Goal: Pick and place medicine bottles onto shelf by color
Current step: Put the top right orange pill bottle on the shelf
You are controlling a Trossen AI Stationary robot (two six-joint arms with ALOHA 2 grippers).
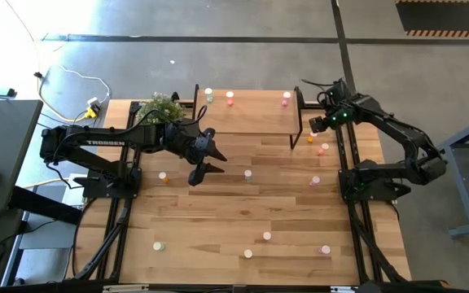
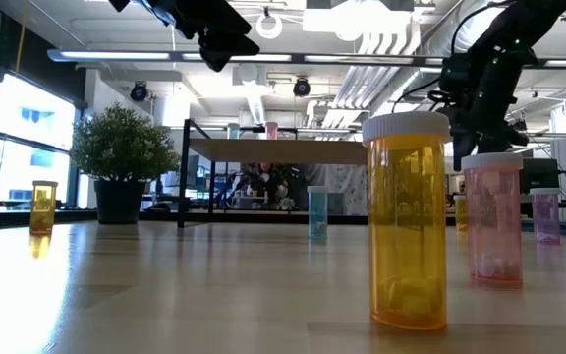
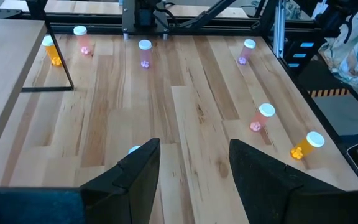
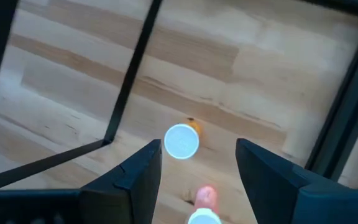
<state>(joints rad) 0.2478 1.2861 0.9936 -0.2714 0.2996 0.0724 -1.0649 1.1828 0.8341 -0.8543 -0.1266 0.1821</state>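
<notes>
The right gripper isn't ready to close yet: its fingers are high above the white cap (image 4: 181, 141), so it should move lower first and then close on the cap.
The shelf (image 1: 247, 112) stands at the table's far middle with three medicine bottles on its wooden top: a green one (image 1: 208, 95) and two pink ones (image 1: 230, 98) (image 1: 286, 99). More bottles stand scattered on the table. My right gripper (image 4: 199, 146) hangs open above the table just right of the shelf, pointing steeply down over an orange bottle (image 4: 182, 141) with a pale cap and a pink bottle (image 4: 205, 208) beside it, touching neither. My left gripper (image 3: 194, 146) hovers open above the table's middle (image 1: 208, 164), holding nothing; a pale-capped bottle (image 3: 133, 149) peeks out behind one finger.
A potted plant (image 1: 161, 107) stands left of the shelf. The shelf's black legs (image 4: 129, 81) stand close to my right gripper. Loose bottles stand at the left (image 1: 163, 176), the middle (image 1: 247, 173), the right (image 1: 315, 181) and along the near side (image 1: 267, 237) (image 1: 159, 245).
</notes>
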